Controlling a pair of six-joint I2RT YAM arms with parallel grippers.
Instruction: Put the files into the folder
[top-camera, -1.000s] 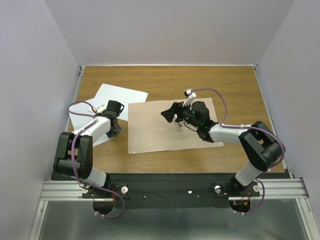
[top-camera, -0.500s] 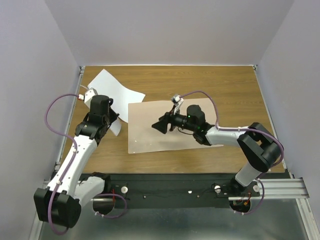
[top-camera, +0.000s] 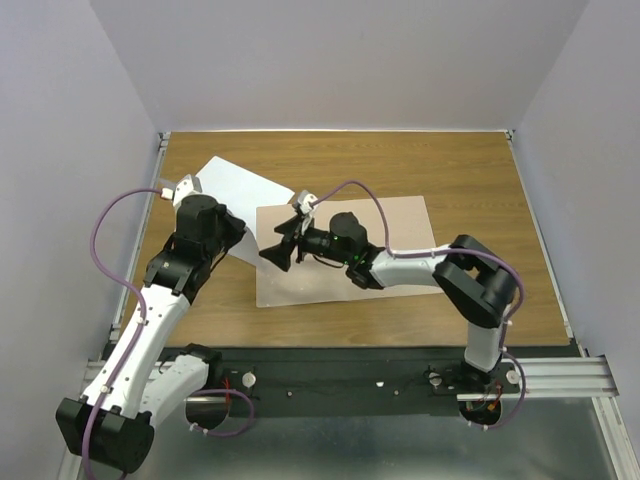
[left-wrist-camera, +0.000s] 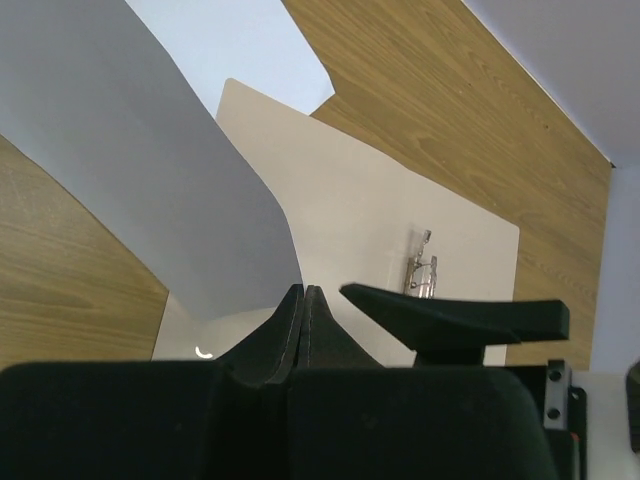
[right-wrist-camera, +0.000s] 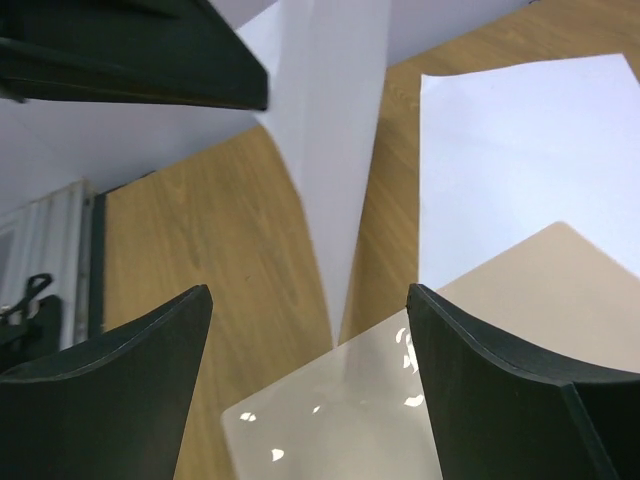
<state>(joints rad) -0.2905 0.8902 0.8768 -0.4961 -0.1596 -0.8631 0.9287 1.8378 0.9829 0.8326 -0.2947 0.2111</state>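
Note:
My right gripper should grab the lifted white file next by its hanging corner (right-wrist-camera: 335, 328). Then my left gripper can let go, and my right gripper can carry the sheet to the folder.
The tan folder (top-camera: 350, 255) lies open and flat mid-table, its metal clip (left-wrist-camera: 422, 272) showing. My left gripper (top-camera: 237, 236) is shut on the edge of one white file (left-wrist-camera: 150, 190) and holds it lifted and curled beside the folder's left edge. The second white file (right-wrist-camera: 520, 150) lies flat on the table behind, partly under the folder's corner. My right gripper (top-camera: 276, 250) is open and empty, low over the folder's left edge (right-wrist-camera: 340, 420), facing the hanging sheet (right-wrist-camera: 335, 150). In the top view the two files (top-camera: 240, 185) overlap.
Wooden tabletop (top-camera: 470, 180) with white walls on three sides. A metal rail (top-camera: 340, 375) runs along the near edge. The two grippers are close together at the folder's left side.
My left arm has risen and carried the gripped sheet right, toward the folder's left edge. My right gripper has moved left across the folder from its middle to its left edge, still open.

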